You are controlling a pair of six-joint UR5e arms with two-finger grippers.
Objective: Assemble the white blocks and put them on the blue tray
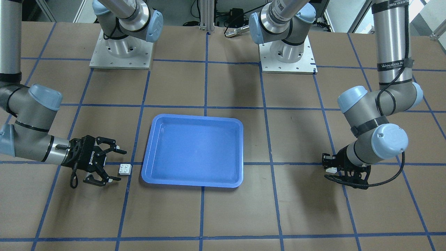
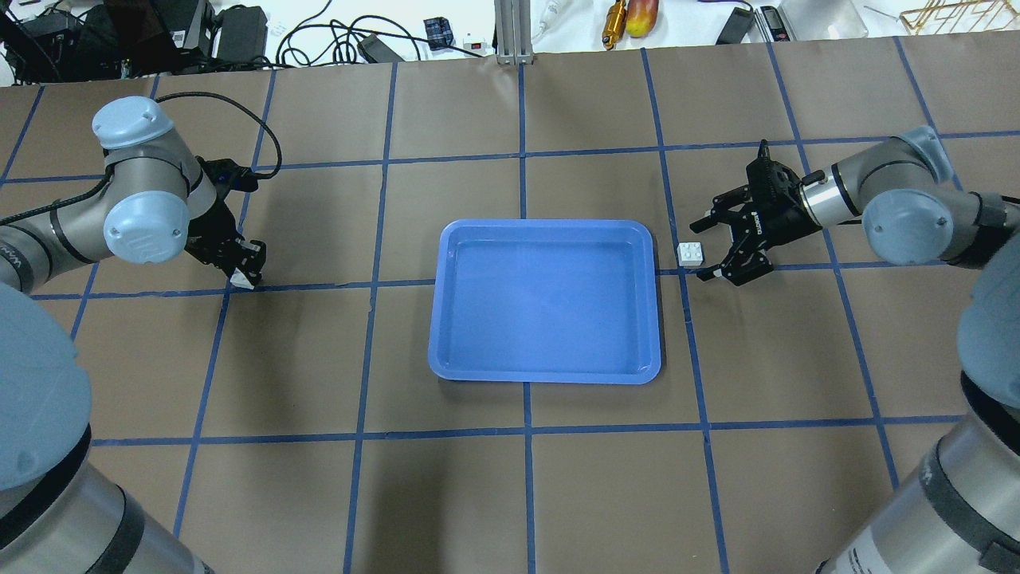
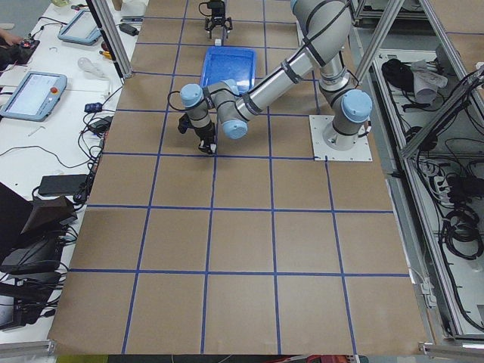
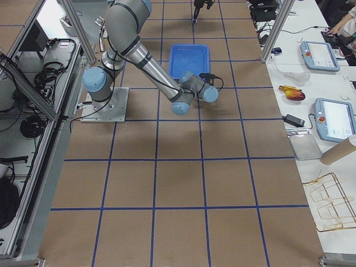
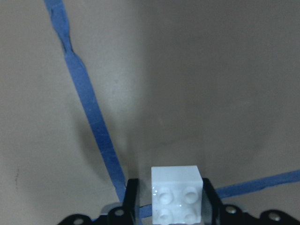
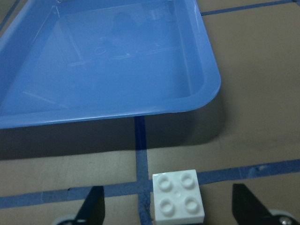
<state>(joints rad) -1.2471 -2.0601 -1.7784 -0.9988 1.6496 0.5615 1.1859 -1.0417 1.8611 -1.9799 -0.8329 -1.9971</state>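
My right gripper grabs the white block [image 1: 125, 166] [image 6: 177, 193] by its plain sides next, so that the white block's far side stays free to be set against the other white block.
The blue tray [image 2: 546, 301] lies at the table's middle, with nothing in it; it also shows in the front view [image 1: 195, 150]. One white block [image 2: 691, 254] sits on the table just beside the tray's edge on my right side. My right gripper [image 2: 700, 250] is open, with a finger on either side of that block and not touching it. The right wrist view shows that block [image 6: 178, 196] between the open fingers [image 6: 91, 208], with the tray [image 6: 108, 61] just beyond. My left gripper [image 2: 245, 271] is closing on the second white block [image 5: 177, 197], low over the table, far from the tray's other side.
Blue tape lines cross the brown table. Both arm bases [image 1: 121, 52] stand on plates at the robot's side. Cables and tools [image 2: 625, 16] lie beyond the far edge.
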